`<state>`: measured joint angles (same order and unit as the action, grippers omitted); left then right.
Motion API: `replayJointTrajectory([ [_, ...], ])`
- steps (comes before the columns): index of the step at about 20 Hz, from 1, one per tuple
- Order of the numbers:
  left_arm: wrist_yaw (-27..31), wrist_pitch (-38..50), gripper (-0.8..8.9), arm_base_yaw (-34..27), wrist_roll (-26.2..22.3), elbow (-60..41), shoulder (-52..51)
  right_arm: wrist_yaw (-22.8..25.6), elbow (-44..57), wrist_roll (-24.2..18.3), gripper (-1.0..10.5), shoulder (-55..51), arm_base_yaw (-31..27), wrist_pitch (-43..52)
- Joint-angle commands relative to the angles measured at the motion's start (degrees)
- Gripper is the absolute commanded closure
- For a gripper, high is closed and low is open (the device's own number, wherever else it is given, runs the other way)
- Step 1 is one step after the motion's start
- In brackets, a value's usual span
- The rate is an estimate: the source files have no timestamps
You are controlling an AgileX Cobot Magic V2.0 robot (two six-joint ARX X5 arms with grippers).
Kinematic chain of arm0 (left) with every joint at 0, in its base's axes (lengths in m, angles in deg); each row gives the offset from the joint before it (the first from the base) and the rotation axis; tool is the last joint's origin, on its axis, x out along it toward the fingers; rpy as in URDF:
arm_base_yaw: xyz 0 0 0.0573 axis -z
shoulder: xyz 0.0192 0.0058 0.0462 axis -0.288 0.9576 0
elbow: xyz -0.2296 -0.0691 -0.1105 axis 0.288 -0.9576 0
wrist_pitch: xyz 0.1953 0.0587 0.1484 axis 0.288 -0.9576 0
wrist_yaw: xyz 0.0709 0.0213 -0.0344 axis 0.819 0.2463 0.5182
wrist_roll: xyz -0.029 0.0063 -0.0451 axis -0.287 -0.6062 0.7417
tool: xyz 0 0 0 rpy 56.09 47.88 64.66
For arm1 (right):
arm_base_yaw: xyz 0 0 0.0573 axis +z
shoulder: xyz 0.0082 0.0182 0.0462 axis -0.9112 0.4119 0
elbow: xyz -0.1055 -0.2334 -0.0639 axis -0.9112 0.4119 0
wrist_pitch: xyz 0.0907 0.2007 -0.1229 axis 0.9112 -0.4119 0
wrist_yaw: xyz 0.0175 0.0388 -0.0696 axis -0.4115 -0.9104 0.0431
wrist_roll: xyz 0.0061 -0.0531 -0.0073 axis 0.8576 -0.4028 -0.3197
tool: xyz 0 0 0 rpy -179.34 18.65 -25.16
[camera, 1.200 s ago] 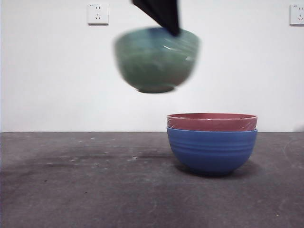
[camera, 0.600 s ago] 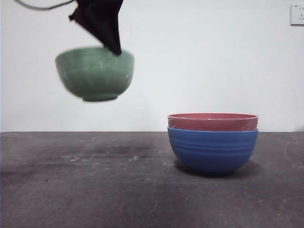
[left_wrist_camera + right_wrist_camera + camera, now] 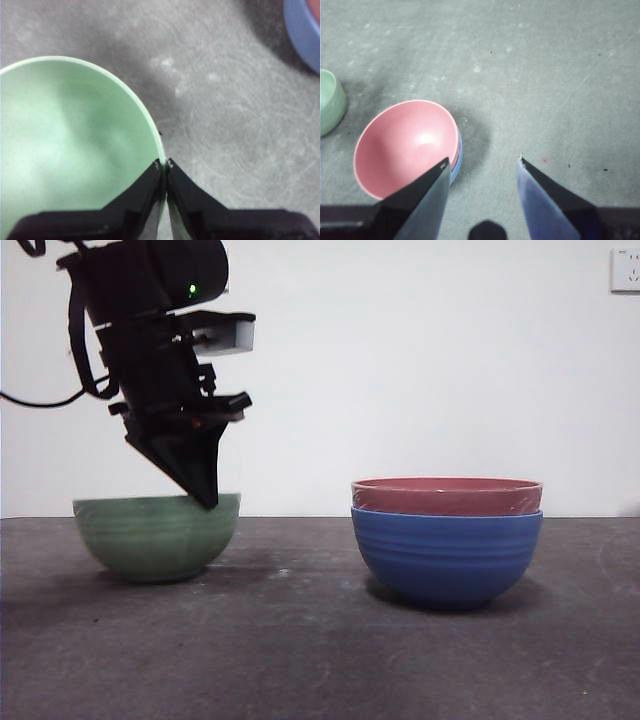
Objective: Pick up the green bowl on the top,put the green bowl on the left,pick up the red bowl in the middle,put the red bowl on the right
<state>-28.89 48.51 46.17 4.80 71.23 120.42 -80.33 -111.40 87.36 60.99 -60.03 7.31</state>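
The robot's right gripper should next grab the red bowl (image 3: 446, 496) by its thin rim (image 3: 372, 486), because the blue bowl wraps closely around everything below.
The green bowl (image 3: 157, 535) rests upright on the table at the left. My left gripper (image 3: 205, 495) comes down from above and is shut on the bowl's right rim; the left wrist view shows both jaws pinching that green bowl's (image 3: 70, 150) rim at the left gripper (image 3: 163, 163). The red bowl (image 3: 446, 496) sits nested in a blue bowl (image 3: 446, 555) at the right of the middle. In the right wrist view my right gripper (image 3: 482, 162) hangs open high above the table, beside the red bowl (image 3: 405, 147), holding nothing.
Dark grey table top (image 3: 300, 640) stretches between and in front of the bowls. A white wall with a socket (image 3: 625, 270) stands behind. The blue bowl's edge (image 3: 302, 30) shows in the left wrist view.
The left gripper has carried the green bowl down and to the left, from mid-air onto the table. The red and blue bowls have not moved.
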Motion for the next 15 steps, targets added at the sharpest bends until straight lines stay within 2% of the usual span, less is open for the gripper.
replayJointTrajectory([
  [1, 0.3, 0.9, 8.21, 0.1, 0.3, -1.8, 0.1, -0.1, -0.3, 0.5, 7.3, 0.9, 0.0, 0.8],
  [2, 0.2, 0.8, 8.05, 0.1, 0.3, -2.0, 0.1, -0.1, -0.3, 0.5, 7.3, 1.3, 0.0, 1.1],
  [3, 0.0, 0.6, 7.45, 0.1, 0.3, -2.0, 0.2, -0.1, -0.3, 0.5, 7.3, 1.6, 0.0, 1.5],
  [5, 0.2, 0.6, 4.91, 0.1, 0.8, -2.0, 0.1, -0.2, -0.3, 0.5, 7.2, 1.8, 0.0, 2.3],
  [6, 0.5, 0.7, 4.63, 0.1, 1.9, -2.0, 0.1, -0.7, -0.3, 0.5, 7.2, 2.0, 0.0, 3.0],
  [10, -1.2, -0.9, 4.67, 0.1, 3.0, -2.0, -4.2, -10.0, -1.3, -0.6, 7.2, 4.1, 0.4, 4.8],
  [12, -3.2, -1.2, 4.67, 0.1, 4.7, -2.0, -10.0, -11.6, -3.6, -1.7, 7.2, 6.9, 2.1, 3.8],
  [15, -7.6, -2.3, 4.67, -1.0, 7.0, -2.0, -20.5, -12.0, -9.4, -4.8, 7.2, 13.3, 7.7, -0.3],
])
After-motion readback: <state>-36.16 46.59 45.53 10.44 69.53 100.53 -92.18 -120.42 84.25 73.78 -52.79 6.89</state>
